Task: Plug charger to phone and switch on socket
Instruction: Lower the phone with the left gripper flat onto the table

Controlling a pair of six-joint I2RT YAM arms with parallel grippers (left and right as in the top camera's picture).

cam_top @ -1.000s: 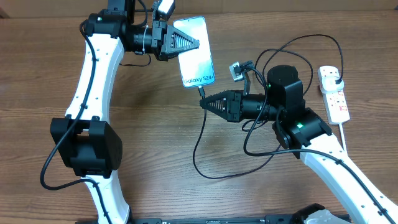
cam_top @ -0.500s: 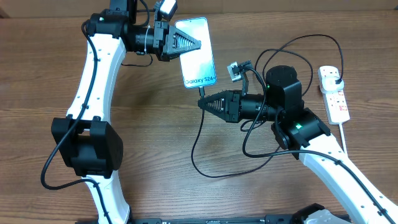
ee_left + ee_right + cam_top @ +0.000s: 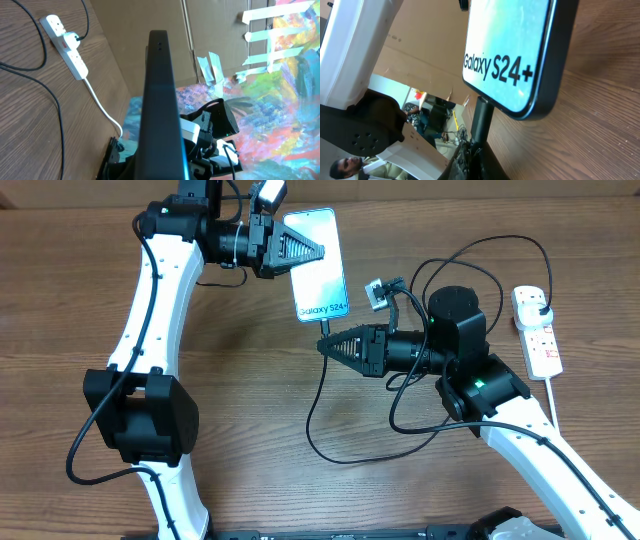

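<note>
I will open my right gripper, because the connector's black housing sits flush against the phone's bottom edge and the connector would stay plugged in if I let go.
The phone is held up off the table, its lit screen reading "Galaxy S24+". My left gripper is shut on its left edge; the left wrist view shows the phone's dark edge between the jaws. My right gripper is shut on the charger's black connector tip, which meets the phone's bottom edge. The charger cable loops over the table to a white plug in the white socket strip at the far right; the strip also shows in the left wrist view.
The socket's thick white cord runs toward the front right. Both arm bases stand at the table's front. A cardboard wall borders the back edge.
The left gripper and phone have shifted slightly right. The right gripper has barely moved, and the cable loop below has swung a little left.
</note>
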